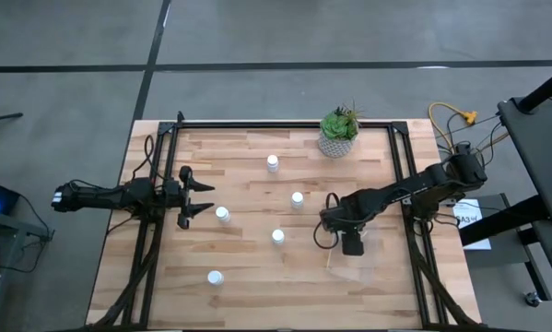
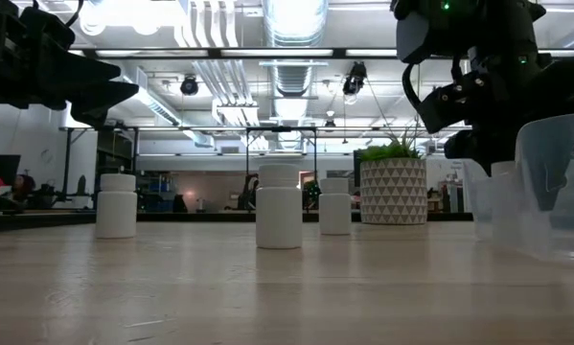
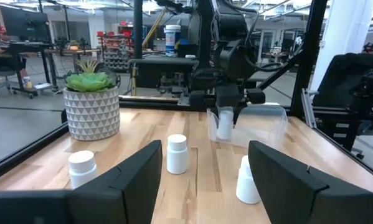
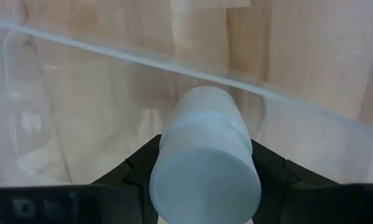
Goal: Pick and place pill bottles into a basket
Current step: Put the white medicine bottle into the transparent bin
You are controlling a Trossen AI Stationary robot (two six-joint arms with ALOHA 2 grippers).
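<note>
The bottle's lower end stands inside the clear basket's rim in the right wrist view and would rest in there, so it is time for my right gripper to open now.
My right gripper points down into the clear basket at the table's right, shut on a white pill bottle. Several more pill bottles stand upright on the wood: at the far middle, the middle, left of middle and near the front. My left gripper waits open and level at the table's left, touching nothing. My right gripper pinches the pill bottle's top end, at the sides of its cap, between its two fingers. The fingers come from above, pointing down. The bottle hangs upright below them, inside the basket's walls; whether its base touches the basket's floor I cannot tell.
A potted green plant in a pale patterned pot stands at the table's far edge, right of middle. Dark frame rails run along the table's left and right sides. Bare wood lies at the near middle.
</note>
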